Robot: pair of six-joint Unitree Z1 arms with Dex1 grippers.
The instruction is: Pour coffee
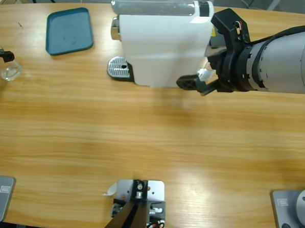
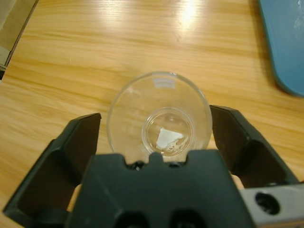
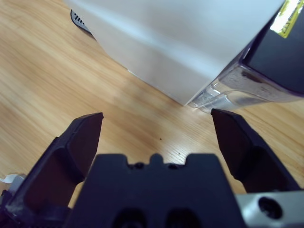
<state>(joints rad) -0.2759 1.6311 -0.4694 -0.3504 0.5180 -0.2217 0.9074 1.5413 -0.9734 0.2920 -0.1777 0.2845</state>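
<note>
The left gripper grabs the cup by its round side [image 1: 11, 72] next, to set the clear glass cup upright on the machine's drip tray [image 1: 118, 67] for coffee.
A small clear glass cup [image 2: 159, 118] stands on the wooden table at its far left [image 1: 10, 71]. My left gripper [image 2: 156, 116] is open, one black jaw on either side of the cup; in the high view only part of that gripper [image 1: 1, 55] shows at the left edge. The white coffee machine [image 1: 164, 43] stands at the back middle, its metal drip tray [image 1: 119, 67] on the left side. My right gripper [image 1: 206, 51] is open and holds nothing, its jaws facing the machine's right end [image 3: 190, 42] and its clear water tank [image 3: 232, 90].
A teal tray [image 1: 70, 30] lies at the back left between cup and machine; its corner shows in the left wrist view [image 2: 285, 47]. The big silver right arm [image 1: 283, 62] comes in from the right edge. Bare wood spreads across the table's front half [image 1: 151, 139].
</note>
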